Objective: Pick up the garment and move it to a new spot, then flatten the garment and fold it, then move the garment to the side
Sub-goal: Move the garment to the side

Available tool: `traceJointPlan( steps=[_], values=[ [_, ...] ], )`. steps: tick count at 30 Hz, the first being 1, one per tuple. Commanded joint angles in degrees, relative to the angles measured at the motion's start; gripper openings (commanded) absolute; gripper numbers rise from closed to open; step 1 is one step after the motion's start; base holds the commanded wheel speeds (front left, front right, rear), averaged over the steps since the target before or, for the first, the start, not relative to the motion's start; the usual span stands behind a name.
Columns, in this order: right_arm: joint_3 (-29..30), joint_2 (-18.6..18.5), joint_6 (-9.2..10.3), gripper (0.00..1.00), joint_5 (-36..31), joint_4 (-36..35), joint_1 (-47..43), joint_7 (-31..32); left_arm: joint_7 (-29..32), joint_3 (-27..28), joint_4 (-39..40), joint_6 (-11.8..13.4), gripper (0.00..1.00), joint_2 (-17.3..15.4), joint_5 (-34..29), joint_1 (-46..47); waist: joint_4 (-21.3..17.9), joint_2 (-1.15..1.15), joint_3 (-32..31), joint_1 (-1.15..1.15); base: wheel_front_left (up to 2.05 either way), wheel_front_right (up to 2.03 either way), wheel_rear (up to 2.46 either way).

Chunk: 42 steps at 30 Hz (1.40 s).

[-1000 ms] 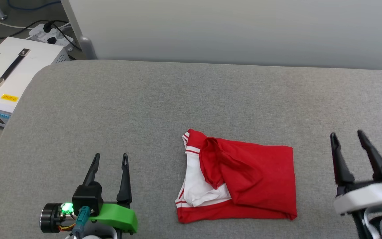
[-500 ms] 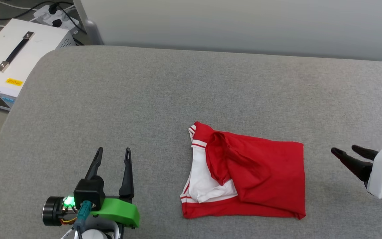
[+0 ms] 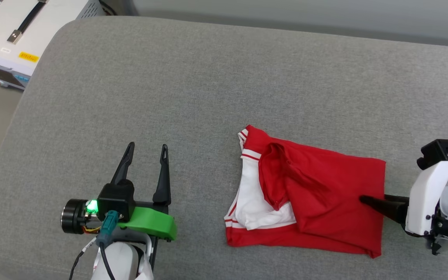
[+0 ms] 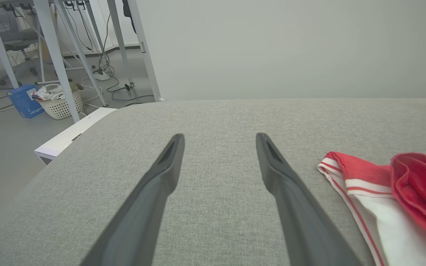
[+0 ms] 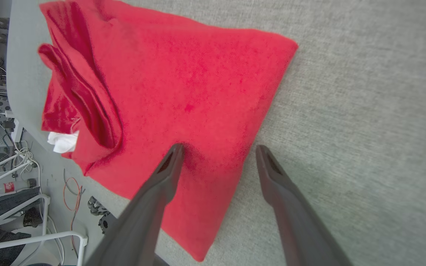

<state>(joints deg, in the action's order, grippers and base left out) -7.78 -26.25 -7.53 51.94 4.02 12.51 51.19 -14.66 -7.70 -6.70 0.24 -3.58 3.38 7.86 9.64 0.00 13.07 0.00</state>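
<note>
The folded garment (image 3: 301, 186) needs to be pinched next by its folded red edge (image 3: 379, 186) with my right gripper, so it can move to the side.
The garment (image 3: 325, 194) lies folded on the grey padded surface (image 3: 208, 77), red with a white sleeve and striped trim showing at its left. My right gripper (image 3: 364, 199) is turned sideways, fingers pointing left and reaching over the garment's right edge. In the right wrist view the right gripper (image 5: 219, 147) is open, one finger above the red garment (image 5: 183, 74) and the other above bare grey cloth, nothing clamped. My left gripper (image 3: 147, 146) stands open to the left of the garment, apart from it. In the left wrist view the left gripper (image 4: 219, 135) is empty, and the garment (image 4: 383, 184) lies at the right.
A white box with a black handle (image 3: 14, 31) stands on the floor beyond the surface's rounded far-left corner. In the left wrist view, table legs, cables, a white basket (image 4: 59, 105) and a blue box (image 4: 24, 99) are on the floor. A pale wall backs the surface.
The camera has tilted down, shifting the whole picture. My right gripper has turned from pointing up to pointing left and has come in over the garment's right edge. The left gripper holds still.
</note>
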Motion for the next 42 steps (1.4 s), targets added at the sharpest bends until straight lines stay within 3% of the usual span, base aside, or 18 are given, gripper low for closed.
traceJointPlan(
  steps=[1, 10, 11, 12, 22, 33, 42],
  values=[
    [-0.61, 0.62, 0.04, 1.00, -0.23, 1.21, 1.39, -0.81, -0.34, -0.24, -0.10, -0.13, 1.00, 0.29, 0.49, 1.22, 2.23, 0.00, 2.29, 0.00, 0.00, 0.00, 0.00],
    [-8.65, 0.79, 0.04, 1.00, -0.08, 6.99, 0.10, -5.05, -0.34, -0.77, -0.82, 0.28, 1.00, 0.51, 0.74, 1.95, 3.52, 0.00, 2.56, 0.00, 0.00, 0.00, 0.00],
    [-9.20, 0.67, 0.04, 0.31, 0.21, 6.93, 0.09, -5.96, -0.34, -0.70, -0.85, 0.35, 1.00, 0.52, 0.78, 1.85, 3.42, 0.00, 2.37, 0.00, 0.00, 0.00, 0.00],
    [-9.76, 0.20, 0.04, 0.00, 0.15, 6.63, 0.32, -7.50, -0.34, -0.60, -0.88, 0.42, 1.00, 0.53, 0.81, 1.70, 3.28, 0.00, 2.15, 0.00, 0.00, 0.00, 0.00],
    [-15.58, -5.76, 0.04, 0.00, -2.34, -1.36, 6.73, -18.29, -0.34, 0.06, -1.21, 0.27, 1.00, 0.55, 0.44, -0.31, -1.70, 0.00, -1.18, 0.00, 0.00, 0.00, 0.00],
    [-19.18, -14.31, 0.04, 0.00, -3.65, -10.67, 12.47, -17.67, -0.34, 2.30, 0.89, 0.49, 1.00, 0.19, 0.17, -0.72, -12.98, 0.00, -0.01, 0.00, 0.00, 0.00, 0.00],
    [-16.64, -18.55, 0.04, 0.00, -4.61, -9.06, 15.32, -17.19, -0.34, 3.85, 3.51, 0.27, 1.00, -1.48, -0.92, 1.68, -19.16, 0.00, 6.52, 0.00, 0.00, 0.00, 0.00]
  ],
)
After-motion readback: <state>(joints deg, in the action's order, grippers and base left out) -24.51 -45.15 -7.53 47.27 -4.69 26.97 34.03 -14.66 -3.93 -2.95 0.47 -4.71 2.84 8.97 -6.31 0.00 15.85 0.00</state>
